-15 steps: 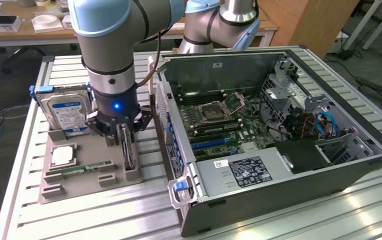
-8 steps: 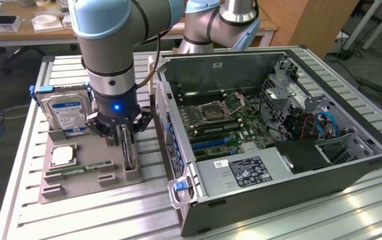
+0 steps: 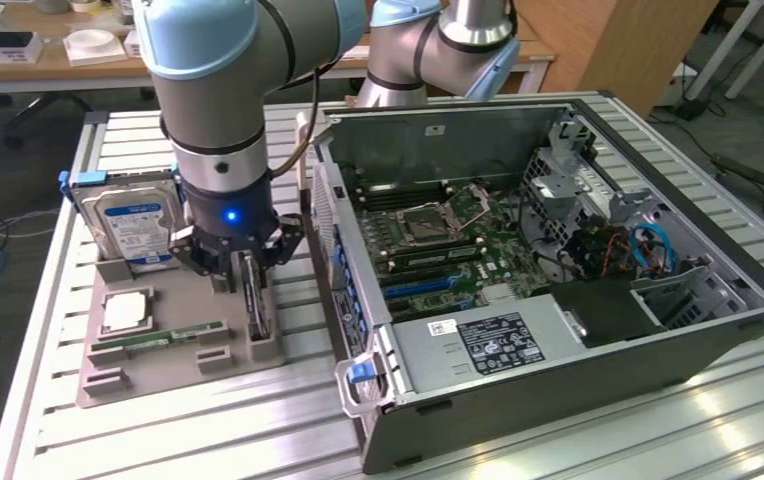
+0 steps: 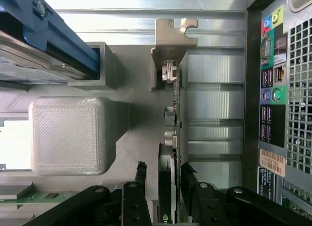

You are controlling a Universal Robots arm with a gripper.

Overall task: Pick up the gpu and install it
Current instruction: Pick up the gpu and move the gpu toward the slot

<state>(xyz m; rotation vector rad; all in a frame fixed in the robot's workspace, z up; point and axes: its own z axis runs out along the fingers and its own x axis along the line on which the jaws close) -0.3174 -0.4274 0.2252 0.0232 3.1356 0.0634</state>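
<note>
The GPU's lower edge is in the grey tray's slot, so my gripper should grab the GPU next by its free upper edge.
The gpu is a thin dark card standing on edge in a slot of the grey holder tray, close to the computer case. My gripper has come down right over it. In the wrist view the gpu shows edge-on, with its silver bracket at the far end. The gripper straddles the card. One finger is at the card's side, while a small gap remains between the other finger and the card. The gripper is open.
The open computer case with its motherboard stands at the exterior view's right, its rear ports close beside the gpu. On the tray are a blue-labelled hard drive, a processor and a green memory stick.
</note>
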